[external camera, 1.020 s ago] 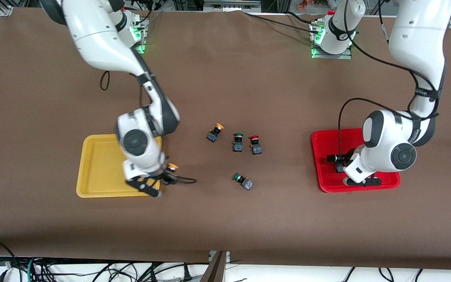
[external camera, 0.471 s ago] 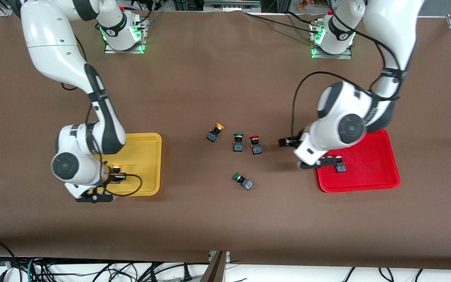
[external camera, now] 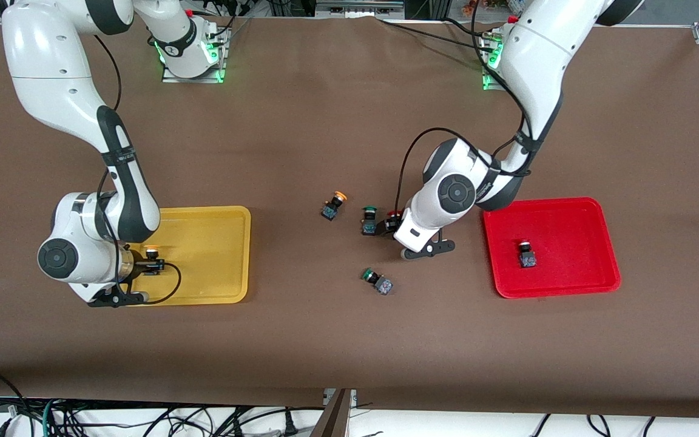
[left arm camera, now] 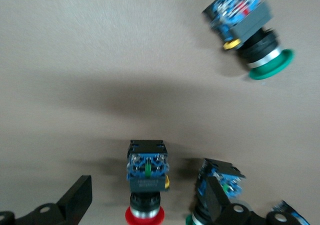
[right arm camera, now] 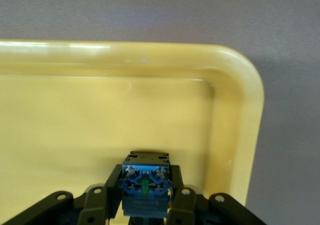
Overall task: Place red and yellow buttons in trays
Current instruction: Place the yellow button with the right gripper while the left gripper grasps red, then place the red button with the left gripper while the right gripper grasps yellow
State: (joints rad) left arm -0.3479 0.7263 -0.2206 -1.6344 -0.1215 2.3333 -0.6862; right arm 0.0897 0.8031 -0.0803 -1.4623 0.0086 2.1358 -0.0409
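The red-capped button belongs in the red tray, so the robot's left gripper should next pick it up by its blue switch body (left arm camera: 147, 166).
My right gripper (external camera: 150, 267) is shut on a yellow-capped button (external camera: 152, 254) and holds it low over the yellow tray (external camera: 216, 243). In the right wrist view the button's blue body (right arm camera: 146, 187) sits between the fingers above the tray's floor (right arm camera: 100, 115). My left gripper (external camera: 393, 226) is open and low over the table, with a red-capped button (left arm camera: 146, 177) between its fingers (left arm camera: 75, 200). A second red button (external camera: 526, 255) lies in the red tray (external camera: 568, 279). A second yellow button (external camera: 332, 205) lies on the table.
A green-capped button (external camera: 369, 220) lies right beside the red one under my left gripper, close to one finger (left arm camera: 220, 205). Another green button (external camera: 377, 280) lies nearer the front camera and also shows in the left wrist view (left arm camera: 250, 35).
My left arm left a red button in the red tray and swung to the red button on the table. My right arm carried its yellow button across the yellow tray.
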